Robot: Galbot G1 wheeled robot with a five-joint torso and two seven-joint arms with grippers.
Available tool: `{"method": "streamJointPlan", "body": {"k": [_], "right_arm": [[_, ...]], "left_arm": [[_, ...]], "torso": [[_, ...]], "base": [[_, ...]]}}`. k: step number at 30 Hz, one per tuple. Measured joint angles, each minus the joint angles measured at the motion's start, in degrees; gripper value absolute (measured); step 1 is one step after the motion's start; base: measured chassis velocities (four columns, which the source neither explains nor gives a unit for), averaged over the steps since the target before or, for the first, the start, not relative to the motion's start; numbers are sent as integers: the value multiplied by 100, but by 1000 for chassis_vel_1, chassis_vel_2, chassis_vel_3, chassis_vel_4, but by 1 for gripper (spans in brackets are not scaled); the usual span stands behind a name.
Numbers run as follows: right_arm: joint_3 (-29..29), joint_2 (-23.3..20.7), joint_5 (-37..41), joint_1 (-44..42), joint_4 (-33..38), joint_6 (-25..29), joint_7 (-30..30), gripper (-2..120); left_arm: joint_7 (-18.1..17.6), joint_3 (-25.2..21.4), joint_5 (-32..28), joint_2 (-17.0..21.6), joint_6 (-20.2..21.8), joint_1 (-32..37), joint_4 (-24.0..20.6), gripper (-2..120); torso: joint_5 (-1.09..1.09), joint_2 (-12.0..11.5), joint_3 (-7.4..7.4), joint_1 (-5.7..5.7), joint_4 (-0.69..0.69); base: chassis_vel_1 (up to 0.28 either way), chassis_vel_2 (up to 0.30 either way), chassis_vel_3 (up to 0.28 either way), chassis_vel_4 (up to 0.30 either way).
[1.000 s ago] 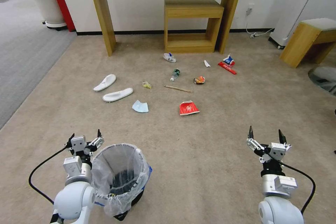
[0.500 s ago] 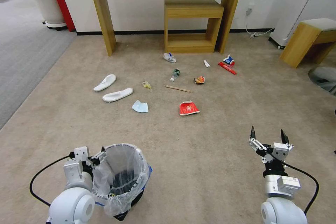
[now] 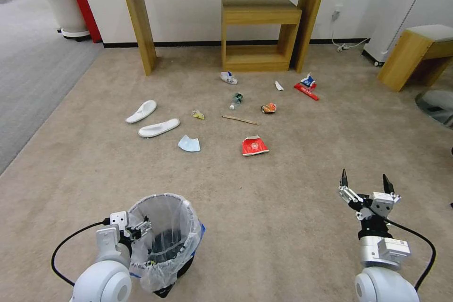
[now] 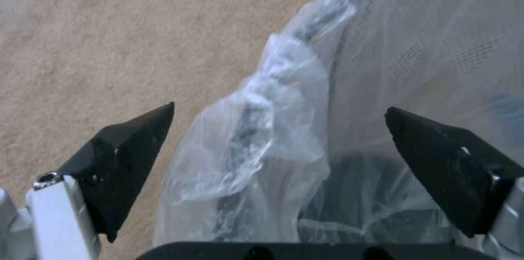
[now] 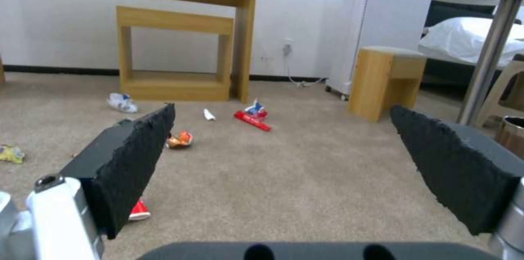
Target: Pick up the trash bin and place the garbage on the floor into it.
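Note:
My left gripper grabs the trash bin by its thin bagged rim (image 3: 137, 227) next, since the trash bin's opening (image 3: 169, 220) is far wider than my spread fingers.
The trash bin (image 3: 188, 226), black with a crinkled whitish bag, stands on the beige floor (image 3: 264, 207) at near left. My left gripper (image 3: 140, 227) is open at its left rim. In the left wrist view the bagged rim (image 4: 284, 88) lies between the fingers of the left gripper (image 4: 278, 108), one outside, one over the inside. My right gripper (image 3: 364, 175) hovers open and empty at near right. The garbage lies farther ahead: two white slippers (image 3: 158, 127), a blue face mask (image 3: 189, 143), a red paper bowl (image 3: 255, 146), a wooden stick (image 3: 239, 119), a bottle (image 3: 236, 100), wrappers (image 3: 269, 108) and a red bar wrapper (image 3: 306, 91).
A tall wooden desk (image 3: 141, 33) and a low wooden shelf (image 3: 259, 33) stand against the far wall. A wooden stool (image 3: 415, 54) is at far right. Grey ribbed carpet (image 3: 28, 80) borders the left, with a white planter (image 3: 61, 4) beyond. Bare carpet separates the bin from the litter.
My left gripper has drawn back from beyond the bin's far-left side to its near-left rim and turned toward it. The right gripper drifted slightly rightward. The bin and litter stayed put.

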Motion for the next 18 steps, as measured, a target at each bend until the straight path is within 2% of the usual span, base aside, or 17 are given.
{"method": "streamJointPlan", "body": {"k": [8, 18], "right_arm": [[-11, 22, -25, -49, 62, -67, 61, 100], [-4, 27, -26, -50, 95, -114, 82, 100]], "left_arm": [[-115, 57, -17, -9, -15, -42, 260, 100], [-178, 103, -55, -9, -14, -88, 322, 100]], "torso": [[0, 0, 0, 0, 0], [0, 0, 0, 0, 0]], "base": [[0, 0, 0, 0], [0, 0, 0, 0]]}}
